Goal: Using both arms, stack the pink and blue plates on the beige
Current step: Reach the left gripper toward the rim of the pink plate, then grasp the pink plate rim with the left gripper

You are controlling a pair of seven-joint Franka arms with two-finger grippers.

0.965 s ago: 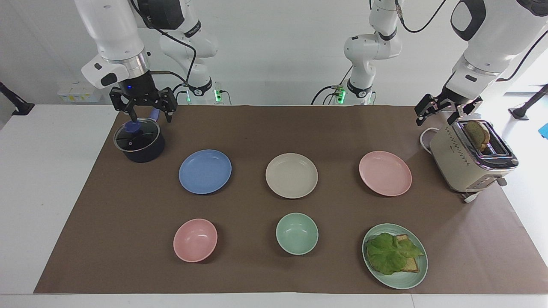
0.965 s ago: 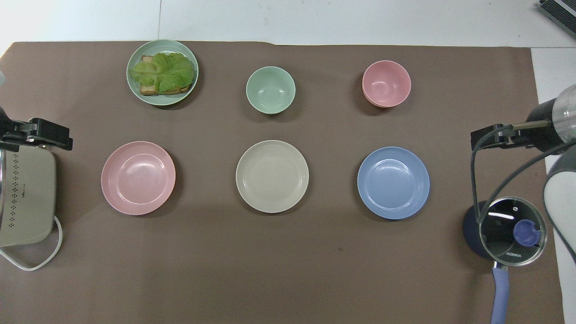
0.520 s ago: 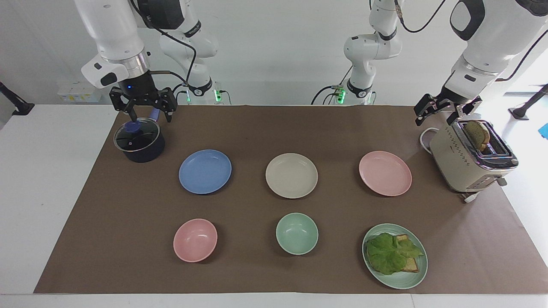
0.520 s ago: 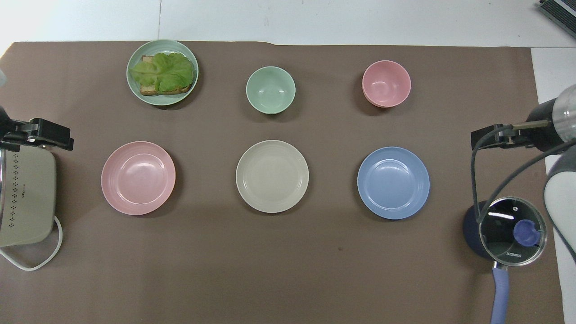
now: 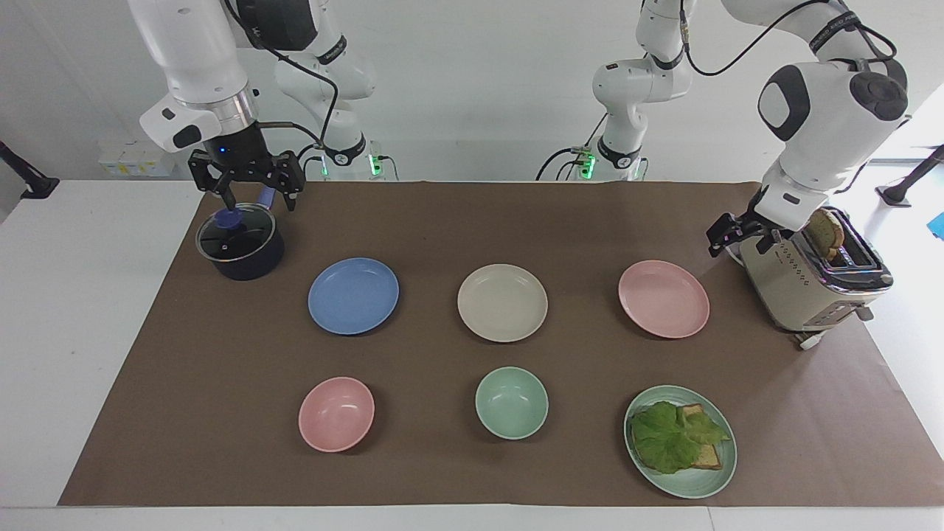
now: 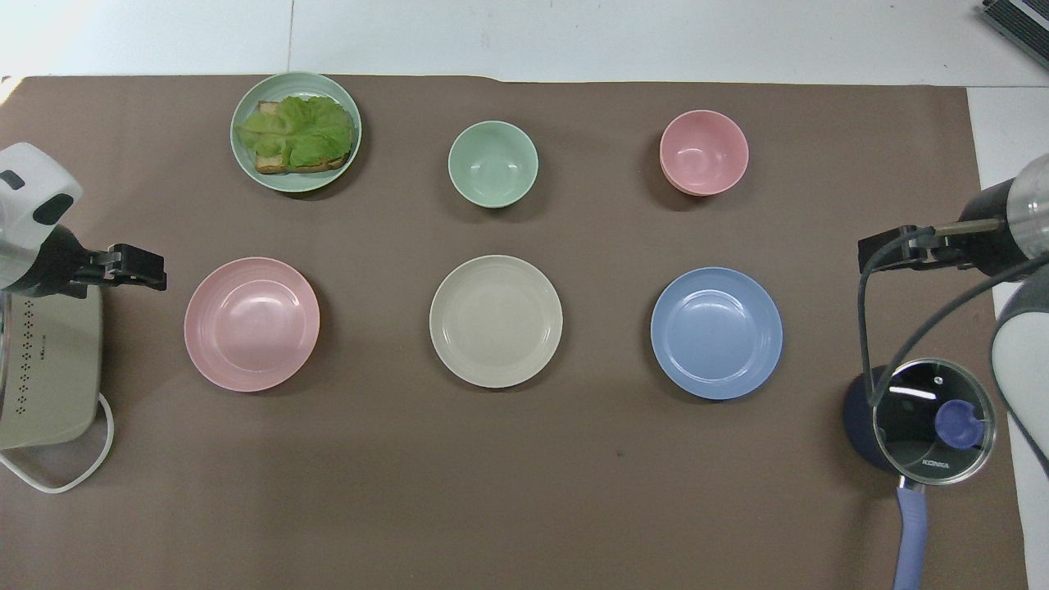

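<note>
The pink plate's base should stay free to rest on the beige plate (image 6: pixel 496 320), so my left gripper should next hold the pink plate by its rim facing the toaster.
Three plates lie in a row across the brown mat. The beige plate (image 5: pixel 502 302) (image 6: pixel 496 320) is in the middle. The blue plate (image 5: pixel 353 296) (image 6: pixel 716 333) lies toward the right arm's end, the pink plate (image 5: pixel 663 299) (image 6: pixel 252 324) toward the left arm's end. All three are bare and apart from each other. My right gripper (image 5: pixel 254 193) (image 6: pixel 881 250) hangs open above the pot, holding nothing. My left gripper (image 5: pixel 730 240) (image 6: pixel 143 270) is open and empty, low beside the toaster, a short way from the pink plate's rim.
A dark pot with a glass lid (image 5: pixel 240 243) (image 6: pixel 922 422) stands beside the blue plate. A cream toaster (image 5: pixel 811 284) (image 6: pixel 49 369) holds toast. A pink bowl (image 5: pixel 336 413), a green bowl (image 5: pixel 511 403) and a green plate with lettuce on bread (image 5: pixel 680 441) lie farthest from the robots.
My left arm has swung down and its gripper has dropped from above the toaster to beside it, closer to the pink plate. The right arm has stayed put.
</note>
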